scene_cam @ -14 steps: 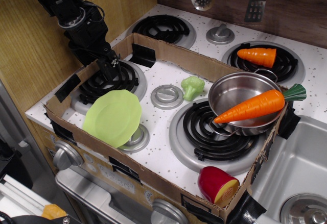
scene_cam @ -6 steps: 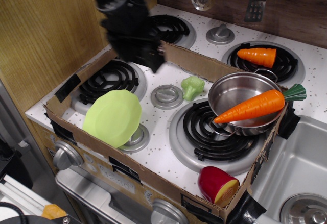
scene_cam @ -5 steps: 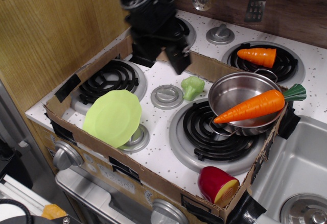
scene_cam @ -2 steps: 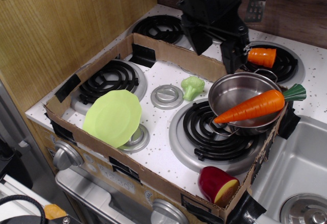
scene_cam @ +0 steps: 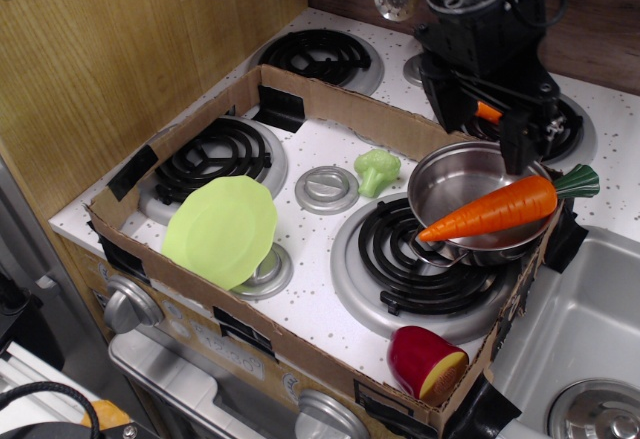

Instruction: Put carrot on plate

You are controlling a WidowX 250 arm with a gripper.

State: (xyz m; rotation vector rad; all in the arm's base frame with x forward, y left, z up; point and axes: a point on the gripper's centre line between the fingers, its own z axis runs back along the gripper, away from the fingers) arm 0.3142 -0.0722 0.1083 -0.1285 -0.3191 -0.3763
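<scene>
The long orange carrot needs to go on the plate (scene_cam: 220,231). Next, my gripper needs to grab the carrot by its thick upper body (scene_cam: 525,201).
The long orange carrot (scene_cam: 490,209) with a green stem cap lies across the rim of a silver pot (scene_cam: 462,181) on the front right burner. The lime-green plate (scene_cam: 220,231) sits tilted at the front left, over a small burner. My black gripper (scene_cam: 480,127) hangs above the pot's back rim, just above and behind the carrot. It is open and empty, with its fingers (scene_cam: 516,143) pointing down. It is far to the right of the plate.
A stubby orange carrot (scene_cam: 487,112) on the back right burner is mostly hidden behind the gripper. A green broccoli (scene_cam: 377,169) and a silver disc (scene_cam: 326,189) lie mid-stove. A red-and-yellow toy (scene_cam: 425,362) sits at the front. A cardboard wall (scene_cam: 330,107) rings the area. A sink (scene_cam: 570,329) is at the right.
The gripper has travelled from above the front left burner across the stove to the right, and now hangs over the pot. The carrot and the plate have not moved.
</scene>
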